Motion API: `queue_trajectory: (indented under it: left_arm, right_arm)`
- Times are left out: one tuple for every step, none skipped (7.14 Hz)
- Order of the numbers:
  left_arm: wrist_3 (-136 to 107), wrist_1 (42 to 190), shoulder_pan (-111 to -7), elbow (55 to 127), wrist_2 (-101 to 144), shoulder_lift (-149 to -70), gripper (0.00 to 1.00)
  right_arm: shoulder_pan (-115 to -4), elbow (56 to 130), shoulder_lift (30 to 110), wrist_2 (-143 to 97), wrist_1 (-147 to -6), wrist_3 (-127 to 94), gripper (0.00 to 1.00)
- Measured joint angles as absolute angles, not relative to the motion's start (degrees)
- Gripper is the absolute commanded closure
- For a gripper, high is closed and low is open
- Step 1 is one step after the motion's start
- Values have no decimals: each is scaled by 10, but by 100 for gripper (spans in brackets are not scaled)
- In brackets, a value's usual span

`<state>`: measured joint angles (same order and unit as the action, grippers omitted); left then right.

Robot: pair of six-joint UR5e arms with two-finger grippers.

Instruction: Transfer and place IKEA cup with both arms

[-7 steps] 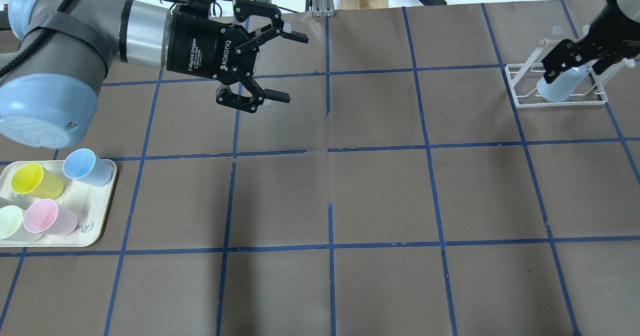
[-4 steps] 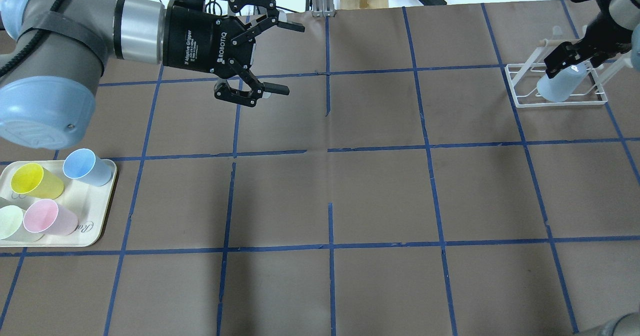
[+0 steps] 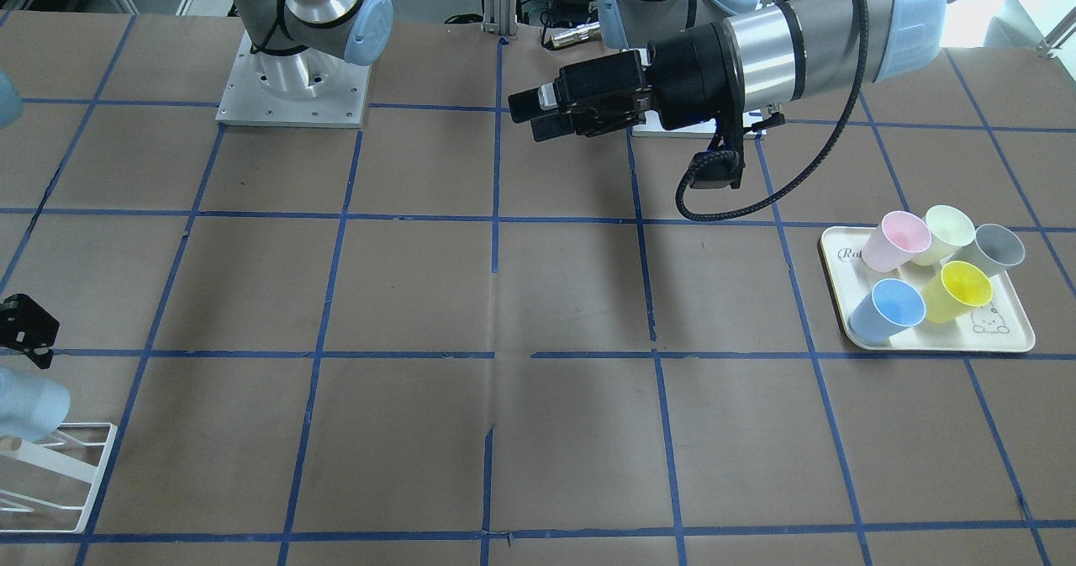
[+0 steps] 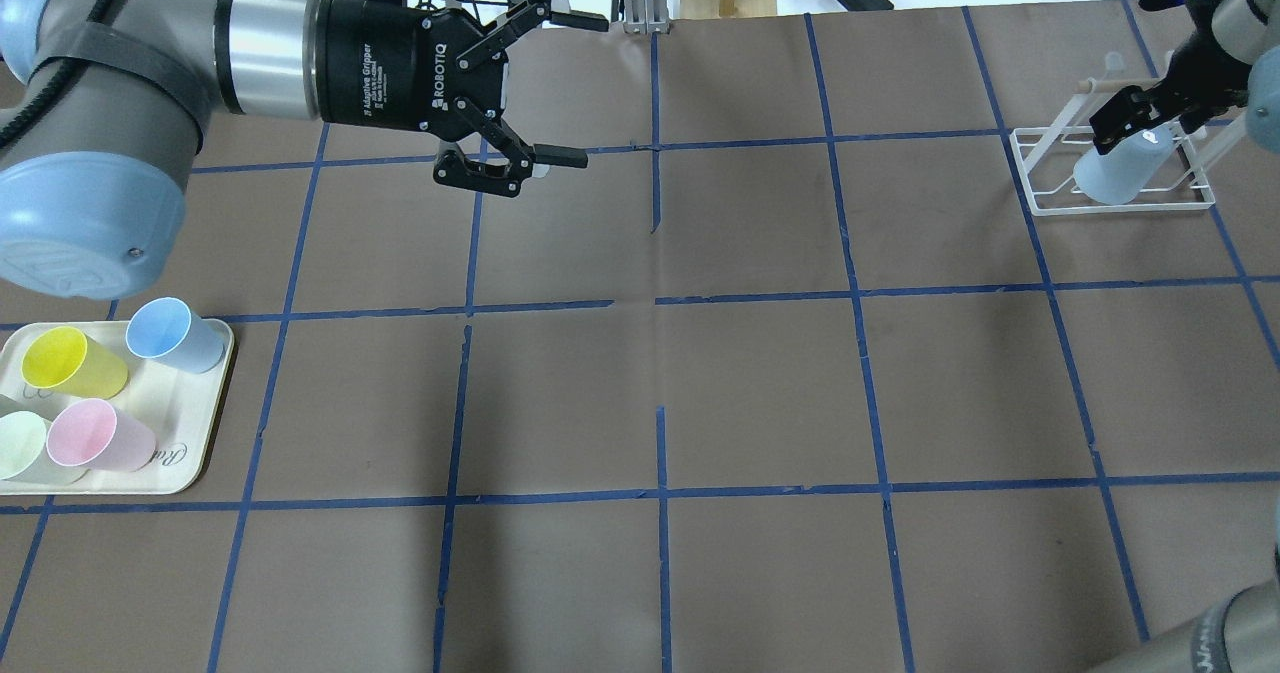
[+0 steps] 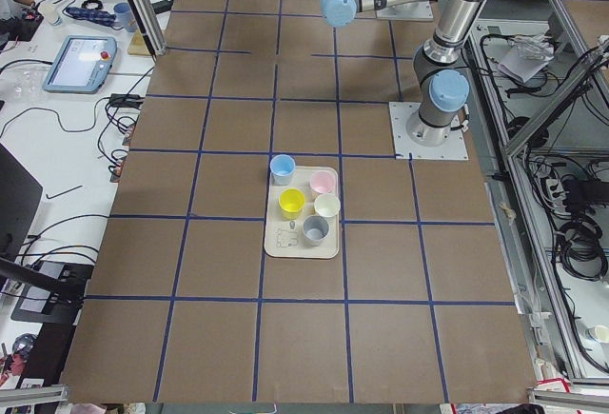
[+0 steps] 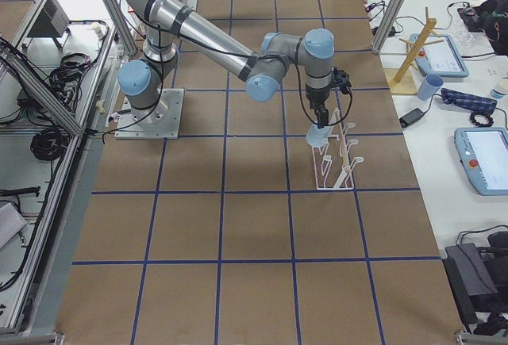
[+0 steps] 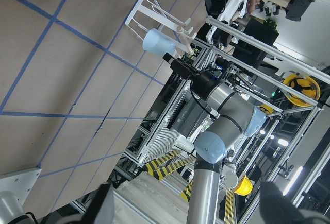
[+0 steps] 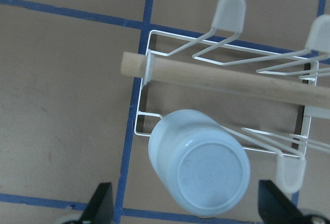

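Observation:
The IKEA cup's open end should stay free for the handover, so my right gripper should next grab the cup by its closed base end [image 3: 49, 404] [image 8: 209, 175].
The pale icy-blue IKEA cup [image 4: 1115, 168] hangs mouth-down on a peg of the white wire rack [image 4: 1040, 198] at the far right. It also shows in the right wrist view [image 8: 198, 162] and the front-facing view [image 3: 29, 410]. My right gripper [image 4: 1140, 118] is open and empty just above the cup, not touching it; its fingers [image 8: 100, 203] show well apart at either side of the cup. My left gripper [image 4: 582, 91] is open and empty, held above the table's far middle-left and pointing toward the right side.
A cream tray [image 4: 190, 453] at the near left holds yellow [image 4: 60, 363], periwinkle-blue [image 4: 170, 333], pink [image 4: 95, 433], pale green [image 4: 20, 443] and grey [image 3: 996, 246] cups. A wooden dowel [image 8: 232, 82] crosses the top of the rack.
My right gripper, which straddled the cup on the rack, has drawn up and away, leaving the cup on its peg. My left gripper has moved toward the table's far edge, still open.

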<state>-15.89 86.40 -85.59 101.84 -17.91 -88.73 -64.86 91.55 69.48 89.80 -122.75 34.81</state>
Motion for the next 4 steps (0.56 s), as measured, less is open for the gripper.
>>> queue_trajectory:
  left_arm:
    - [-11, 971, -855, 1012, -161, -880, 0]
    - [125, 1079, -854, 1009, -114, -876, 0]
    - [225, 1156, -854, 1010, -63, -874, 0]
    - [322, 1230, -854, 1010, -26, -873, 0]
  right_arm:
    - [-648, 904, 684, 898, -1227, 347, 0]
    - [-647, 899, 677, 897, -1226, 346, 0]
    - [-647, 897, 670, 895, -1227, 344, 0]
    - [-647, 896, 664, 893, -1226, 342, 0]
